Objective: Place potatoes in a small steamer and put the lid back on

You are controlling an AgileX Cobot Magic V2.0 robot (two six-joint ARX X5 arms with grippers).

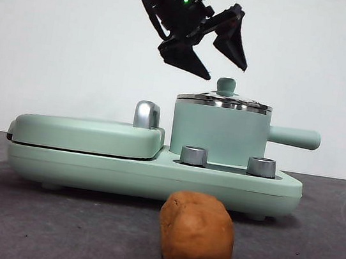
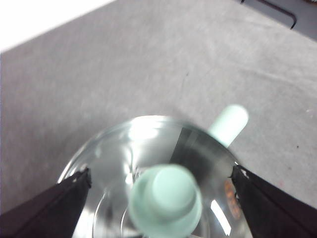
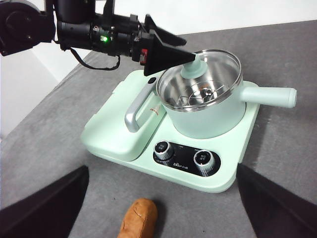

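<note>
My left gripper grabs the lid by the narrow mint-green knob (image 1: 226, 87) (image 2: 167, 198) next, since the glass lid spreads wider than my open fingertips.
The small steamer (image 1: 217, 132) stands on the right half of a mint-green cooker base, its side handle (image 1: 294, 137) pointing right. The glass lid (image 1: 224, 100) sits on it, with its mint-green knob (image 1: 226, 85) up. My left gripper (image 1: 225, 72) hangs open just above the knob, one jaw on either side; in the left wrist view (image 2: 161, 170) the knob (image 2: 166, 198) lies between the jaws. The orange-brown potato (image 1: 196, 232) lies on the table in front of the cooker. My right gripper (image 3: 162, 198) is open and empty, held back above the potato (image 3: 139, 218).
The flat grill plate with its mint cover (image 1: 88, 134) and chrome handle (image 1: 147, 114) fills the cooker's left half. Two steel dials (image 1: 194, 155) (image 1: 261, 166) sit on the front of the base (image 1: 153, 175). Dark grey table, white wall behind.
</note>
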